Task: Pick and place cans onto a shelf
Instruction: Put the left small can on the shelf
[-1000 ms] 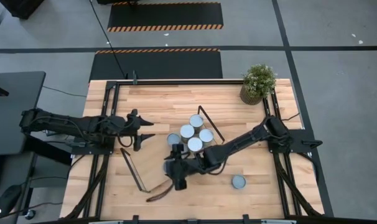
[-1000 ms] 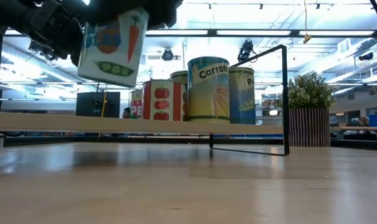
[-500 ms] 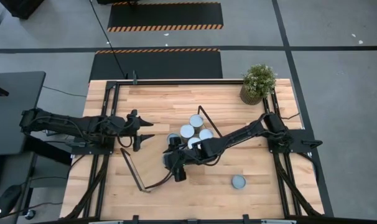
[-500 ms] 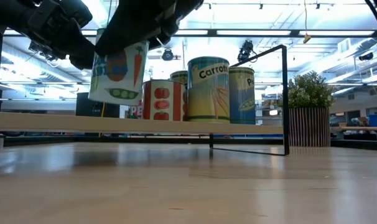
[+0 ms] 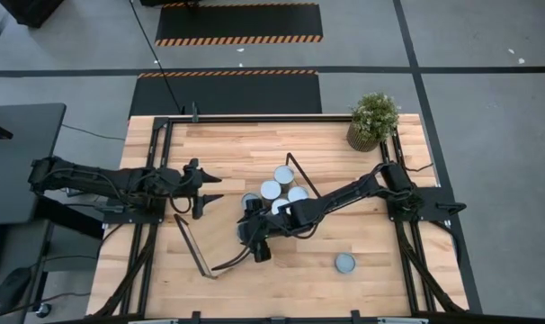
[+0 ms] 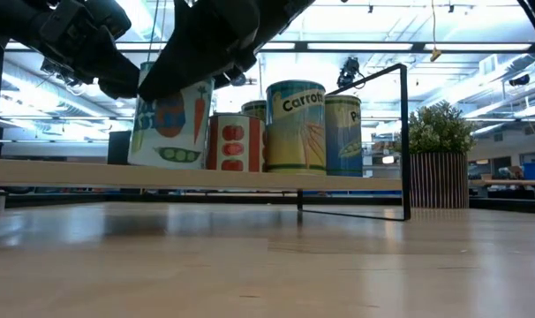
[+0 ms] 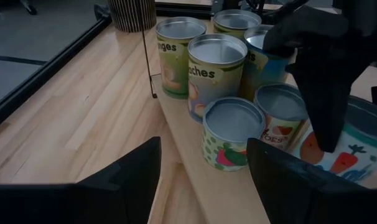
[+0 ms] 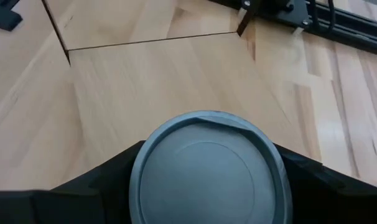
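The base of the grey-topped can is down on the shelf board inside its edges, so the can would stay standing. I should open my right gripper now.
The light-wood shelf (image 5: 214, 238) lies slantwise mid-table, a black wire loop (image 6: 403, 141) at each short end. Several cans stand on it in a cluster (image 5: 277, 191), also seen in the left wrist view (image 7: 216, 74). My right gripper (image 5: 254, 238) is shut on a can with a carrot-and-peas label (image 6: 169, 124), at the near-left side of the cluster. My left gripper (image 5: 207, 187) is open and empty, level, just left of the shelf. One more can (image 5: 344, 263) stands on the table near the front right. My right gripper pinches the carrot-and-peas can between its two fingers (image 8: 114, 177), on opposite sides of its wall just below the grey top rim (image 8: 142, 180). The fingers slant down from above. The can stands almost upright, its bottom (image 6: 166, 164) down at the shelf board.
A potted green plant (image 5: 373, 119) stands at the far right corner. The arms' black rails (image 5: 156, 180) run along the table's left and right sides. Bare shelf board (image 6: 73, 173) stretches left of the held can.
My right gripper has gone a little toward the table's far edge and down, still shut on the can. The can hung tilted above the shelf. It has come down next to the tomato can and now stands almost upright at the board.
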